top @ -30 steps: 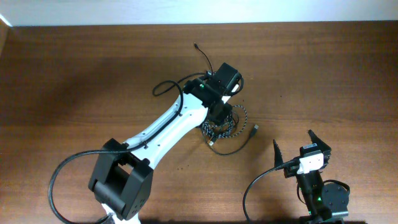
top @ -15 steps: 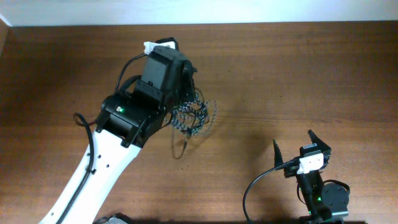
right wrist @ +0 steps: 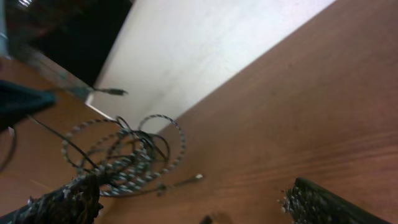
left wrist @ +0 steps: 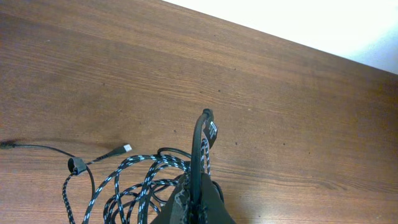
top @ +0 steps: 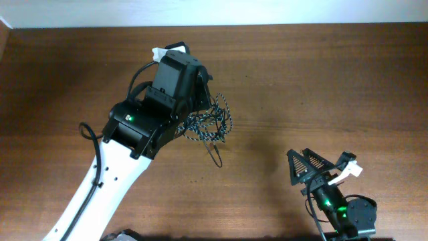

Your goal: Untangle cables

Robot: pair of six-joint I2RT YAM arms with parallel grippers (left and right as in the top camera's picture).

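The right gripper grips the tangle by its braided loops next, opposite my left gripper, and leaves the plug ends free to untangle.
A tangle of cables (top: 210, 124), one braided black-and-white and one plain black, hangs lifted off the wooden table. My left gripper (top: 195, 94) is shut on the bundle and holds it up; in the left wrist view the jaws (left wrist: 198, 202) pinch a black cable with braided loops (left wrist: 134, 183) hanging to the left and a USB plug (left wrist: 126, 148) dangling. My right gripper (top: 321, 164) is open and empty at the front right, tilted toward the tangle, which shows blurred in the right wrist view (right wrist: 124, 155) beyond its fingers (right wrist: 193, 202).
The wooden table (top: 321, 80) stretches all round. A white wall edge (top: 267, 12) runs along the back. The left arm's white link (top: 107, 187) crosses the front left.
The left gripper raised the tangle from the table's middle to the back left, where it now swings slightly right. The right gripper has tilted and turned toward the cables in the last half second.
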